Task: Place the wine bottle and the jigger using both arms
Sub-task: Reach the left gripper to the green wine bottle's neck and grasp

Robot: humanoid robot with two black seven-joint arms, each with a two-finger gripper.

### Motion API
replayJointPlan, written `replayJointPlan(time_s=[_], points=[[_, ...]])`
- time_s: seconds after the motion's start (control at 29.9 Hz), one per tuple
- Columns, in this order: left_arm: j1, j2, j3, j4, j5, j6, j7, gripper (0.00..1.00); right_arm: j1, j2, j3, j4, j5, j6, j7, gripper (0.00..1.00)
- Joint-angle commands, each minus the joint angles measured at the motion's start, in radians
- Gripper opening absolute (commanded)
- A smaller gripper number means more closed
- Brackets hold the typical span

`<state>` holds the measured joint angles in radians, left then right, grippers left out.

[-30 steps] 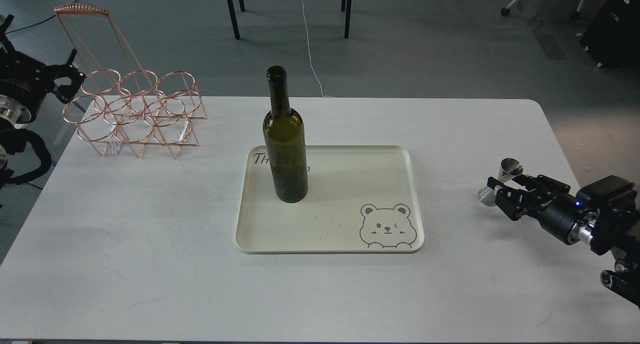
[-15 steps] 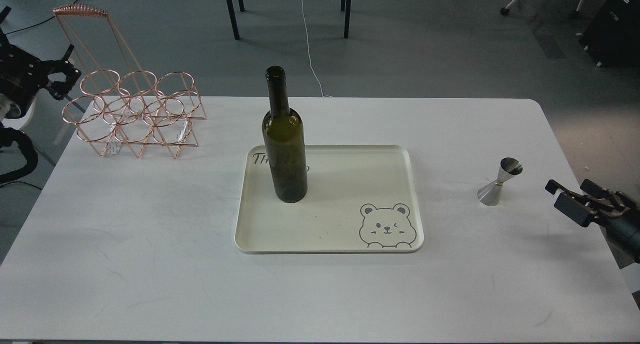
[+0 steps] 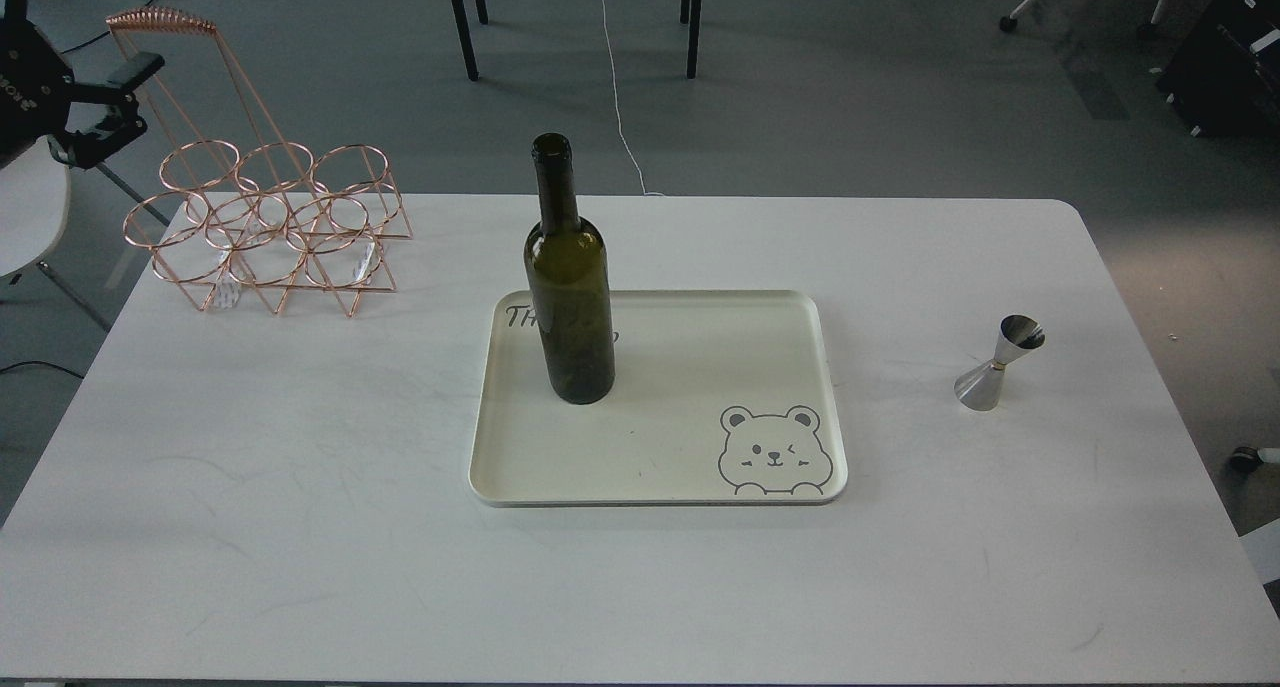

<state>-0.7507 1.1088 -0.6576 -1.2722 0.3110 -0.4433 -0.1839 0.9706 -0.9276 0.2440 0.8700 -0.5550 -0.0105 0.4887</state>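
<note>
The wine bottle should next be grabbed by its slim neck (image 3: pixel 555 191) with the left gripper to place it. The gripper's fingers fit around there, since the wine bottle's body (image 3: pixel 572 315) bulges wide.
The wine bottle (image 3: pixel 569 307), dark olive green with a long neck, stands upright on the back left part of a cream tray (image 3: pixel 700 467) at the table's middle. The jigger (image 3: pixel 996 363), a small silver hourglass measure with a gold waist band, stands by itself on the white table at the right, off the tray. My left gripper (image 3: pixel 122 97) is at the far upper left, off the table beside the wire rack, with its two black fingers apart and empty. My right arm and gripper are out of view.
A copper wire bottle rack (image 3: pixel 268 222) with a tall handle stands at the table's back left corner. The tray has a bear drawing (image 3: pixel 771 454) at its front right. A white chair (image 3: pixel 30 217) stands left of the table, and chair legs (image 3: pixel 465 22) stand behind it.
My right gripper has let go of the jigger and pulled back right, out of view. My left gripper has risen and moved left, away from the rack.
</note>
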Motion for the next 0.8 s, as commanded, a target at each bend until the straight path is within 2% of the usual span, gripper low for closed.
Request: replayJointPlan(time_s=[0.0,0.13,0.23,0.4,0.53,0.63,0.77], points=[[-0.002,0.013,-0.005,-0.139,0.267,0.021,0.000,0.98,0.010,0.076,0.037,-0.158,0.093,0.118,0.000,0.97],[-0.004,-0.013,-0.002,-0.291,0.564,0.081,0.000,0.98,0.010,0.115,0.058,-0.256,0.170,0.214,0.000,0.97],[-0.004,-0.078,0.006,-0.354,0.828,0.124,0.000,0.98,0.013,0.113,0.057,-0.272,0.213,0.257,0.000,0.97],[-0.004,-0.245,0.007,-0.358,1.257,0.133,-0.002,0.97,0.020,0.110,0.070,-0.292,0.237,0.282,0.000,0.97],[-0.003,-0.361,0.015,-0.345,1.479,0.156,0.000,0.96,0.023,0.105,0.095,-0.290,0.237,0.285,0.000,0.97],[-0.001,-0.417,0.015,-0.308,1.586,0.159,0.001,0.96,0.025,0.102,0.095,-0.290,0.237,0.285,0.000,0.97],[-0.004,-0.432,0.015,-0.299,1.602,0.195,0.001,0.93,0.023,0.102,0.095,-0.290,0.237,0.284,0.000,0.97]])
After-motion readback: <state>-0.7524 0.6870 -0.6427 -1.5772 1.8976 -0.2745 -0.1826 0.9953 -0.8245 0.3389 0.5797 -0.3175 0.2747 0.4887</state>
